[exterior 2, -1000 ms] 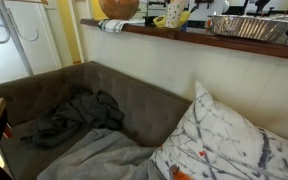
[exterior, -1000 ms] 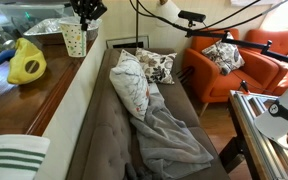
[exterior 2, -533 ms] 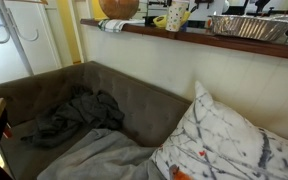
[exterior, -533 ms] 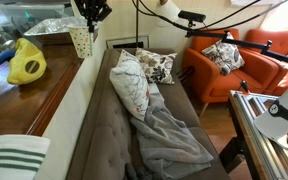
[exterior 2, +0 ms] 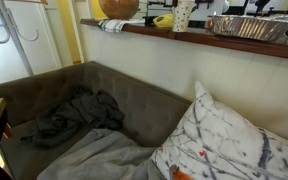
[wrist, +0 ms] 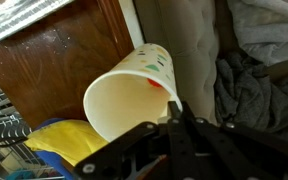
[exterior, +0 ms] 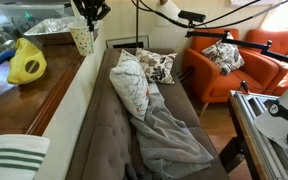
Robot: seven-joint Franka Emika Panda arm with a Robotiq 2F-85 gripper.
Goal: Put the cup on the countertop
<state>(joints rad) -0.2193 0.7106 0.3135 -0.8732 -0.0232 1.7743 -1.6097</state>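
Note:
My gripper needs to keep holding the cup and move it about 6 cm across, over the brown wood, and about 1 cm down until its base rests there before letting go, because its lower end [exterior: 85,52] [wrist: 157,55] sticks out past the countertop's brown front edge.
The cup [exterior: 81,40] is a small whitish speckled paper cup. It hangs from my gripper [exterior: 90,12] just above the far end of the brown wooden countertop [exterior: 24,95], near its brown front edge. In the wrist view my gripper [wrist: 174,108] is shut, pinching the cup's [wrist: 129,90] rim, with the open mouth facing the camera. In an exterior view the cup [exterior 2: 183,16] is just above the level of the countertop [exterior 2: 174,34]; its base does not touch the wood.
A yellow bag-like object [exterior: 26,62] and a foil tray [exterior: 46,29] lie on the countertop near the cup. Below is the grey tufted sofa [exterior: 94,130] with pillows [exterior: 132,80] and a grey blanket [exterior: 174,130]. An orange armchair [exterior: 234,65] stands beyond.
My gripper and the cup have shifted slightly along the countertop toward its front edge; nothing was released.

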